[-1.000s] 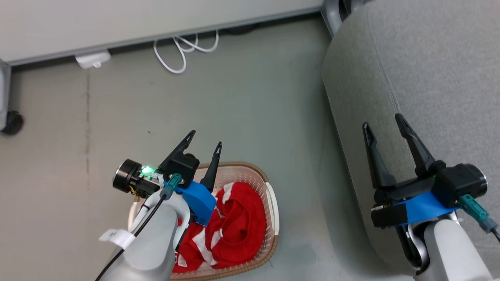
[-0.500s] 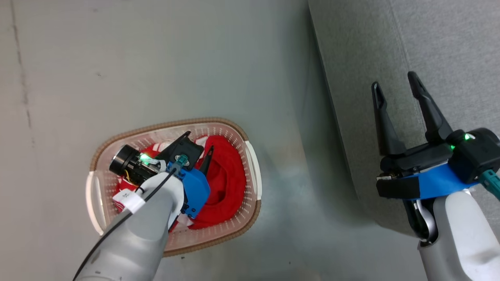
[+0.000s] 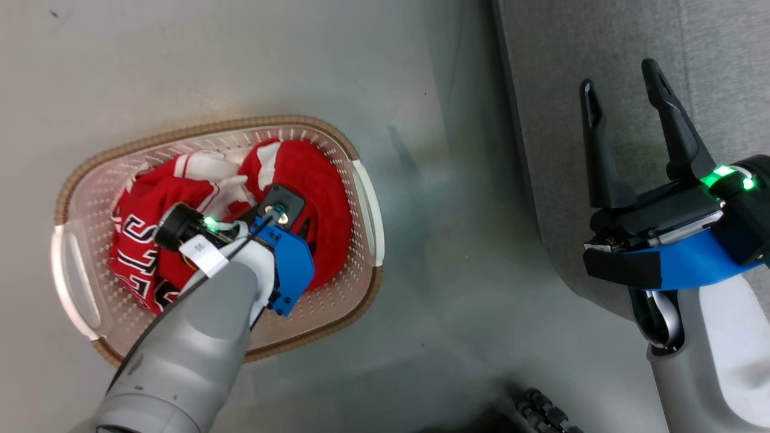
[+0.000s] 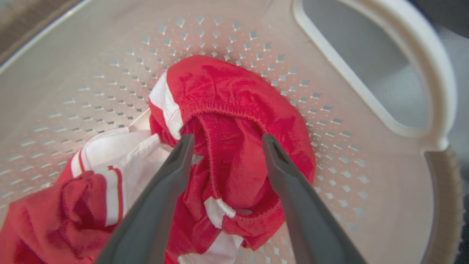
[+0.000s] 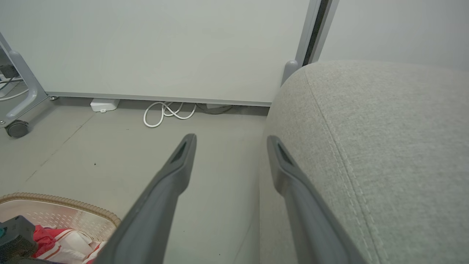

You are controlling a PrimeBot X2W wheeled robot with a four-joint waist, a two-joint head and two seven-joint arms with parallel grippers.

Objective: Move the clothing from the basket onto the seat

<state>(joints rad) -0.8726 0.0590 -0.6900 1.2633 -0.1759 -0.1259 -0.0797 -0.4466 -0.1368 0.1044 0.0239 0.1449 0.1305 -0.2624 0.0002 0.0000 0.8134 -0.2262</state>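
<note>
Next, my left gripper grabs the red shorts by their elastic waistband to lift them out toward the seat.
The cream perforated basket with its brown woven rim stands on the floor, left of the seat. In it lies the clothing: red shorts with an elastic waistband, and a red jersey with white trim and dark lettering. My left gripper points down into the basket, open, its fingers straddling the shorts' waistband and closed on nothing. In the head view its blue wrist block covers the fingers. My right gripper hangs open and empty over the left edge of the light-grey seat.
A white cable and a white adapter lie on the floor by the far wall panel. A frame's caster wheel stands at the left. A dark ribbed part shows at the head view's bottom edge.
The head camera has tipped down, so the basket shows higher and whole. My left gripper has dropped from above the basket's rim down into it, onto the shorts. The right gripper stays open.
</note>
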